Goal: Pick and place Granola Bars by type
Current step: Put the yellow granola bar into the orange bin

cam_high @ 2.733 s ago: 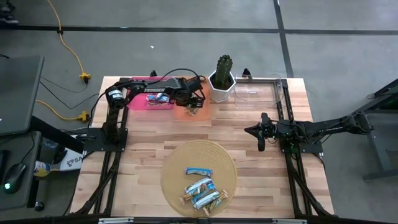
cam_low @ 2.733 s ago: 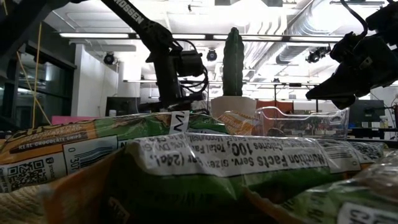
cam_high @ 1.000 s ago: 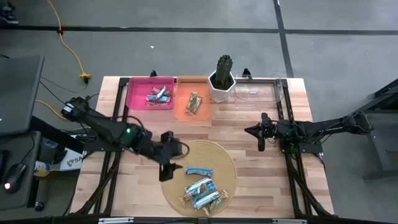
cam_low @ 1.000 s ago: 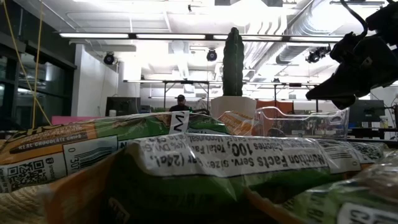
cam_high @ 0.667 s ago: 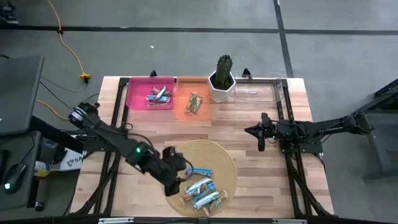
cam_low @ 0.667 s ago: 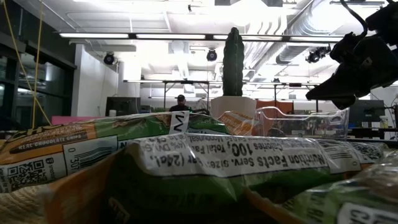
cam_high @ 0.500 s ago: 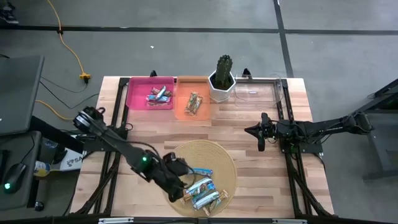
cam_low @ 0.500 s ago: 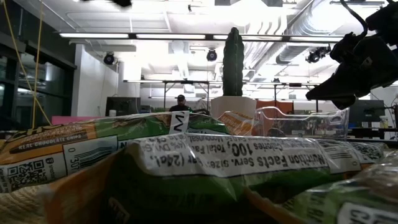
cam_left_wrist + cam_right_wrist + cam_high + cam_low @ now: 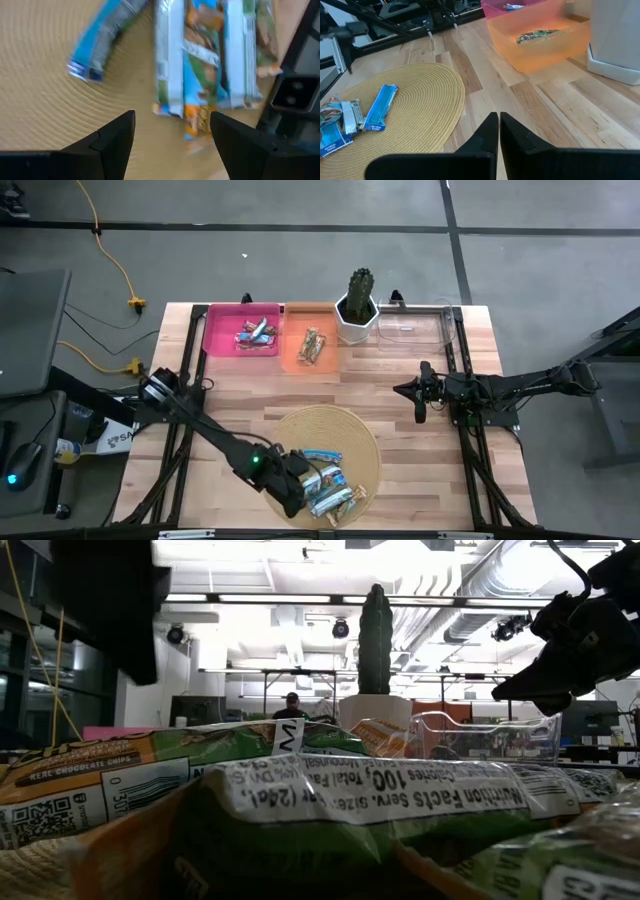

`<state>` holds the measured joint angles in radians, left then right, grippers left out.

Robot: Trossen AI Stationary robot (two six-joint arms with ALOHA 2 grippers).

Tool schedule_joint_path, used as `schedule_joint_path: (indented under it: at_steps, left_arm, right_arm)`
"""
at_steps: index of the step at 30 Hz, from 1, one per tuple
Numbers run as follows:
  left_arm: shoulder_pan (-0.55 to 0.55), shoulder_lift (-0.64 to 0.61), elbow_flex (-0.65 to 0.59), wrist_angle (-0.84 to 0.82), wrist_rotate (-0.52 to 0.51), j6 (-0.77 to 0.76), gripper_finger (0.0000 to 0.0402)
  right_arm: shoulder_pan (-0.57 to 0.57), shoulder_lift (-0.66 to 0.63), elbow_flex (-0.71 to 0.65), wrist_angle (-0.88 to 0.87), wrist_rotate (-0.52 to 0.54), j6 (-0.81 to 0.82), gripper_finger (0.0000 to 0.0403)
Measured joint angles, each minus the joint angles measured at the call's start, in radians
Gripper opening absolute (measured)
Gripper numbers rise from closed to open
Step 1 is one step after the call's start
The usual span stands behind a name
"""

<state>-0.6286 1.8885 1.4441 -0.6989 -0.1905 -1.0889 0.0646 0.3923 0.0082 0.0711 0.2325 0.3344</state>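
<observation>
My left gripper picks up the granola bar by its orange-patterned end (image 9: pixel 196 120) next, to sort it by type into the orange bin.
Several wrapped granola bars (image 9: pixel 328 490) lie in a pile on the near part of a round woven mat (image 9: pixel 330 428). A single blue bar (image 9: pixel 322 455) lies just beyond the pile. My left gripper (image 9: pixel 296 486) hovers open over the pile's left end. In the left wrist view its fingertips (image 9: pixel 171 120) stand on either side of the ends of a blue-white bar (image 9: pixel 167 75) and an orange-patterned bar (image 9: pixel 197 100), touching nothing. More bars lie in the pink bin (image 9: pixel 243 330) and the orange bin (image 9: pixel 312 348). My right gripper (image 9: pixel 418 402) waits, shut, at the table's right.
A green cactus in a white pot (image 9: pixel 358 307) stands at the far edge between the orange bin and a clear bin (image 9: pixel 420 327). Bare wood lies between the mat and the bins. The lower half of the low view is filled by bar wrappers (image 9: pixel 370 800) close up.
My left arm has swung from the mat's left edge toward the near edge and right, coming over the pile of bars. Its dark shape has now entered the low view at upper left. The bars and my right arm have stayed put.
</observation>
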Motion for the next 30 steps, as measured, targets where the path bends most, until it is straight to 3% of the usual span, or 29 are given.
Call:
schedule_joint_path:
  at_steps: [5, 15, 30]
  left_arm:
    - [-0.024, 0.014, 0.0, 0.073, 0.037, 0.014, 0.0255]
    - [-0.079, 0.045, 0.001, 0.087, 0.014, 0.071, 0.0255]
    - [-0.085, 0.111, -0.002, 0.117, -0.086, 0.109, 0.0255]
  right_arm:
    - [0.0, 0.0, 0.0, 0.0, 0.0, 0.002, 0.0]
    - [0.0, 0.0, 0.0, 0.0, 0.0, 0.003, 0.0]
    - [0.0, 0.005, 0.0, 0.001, 0.0, 0.001, 0.0]
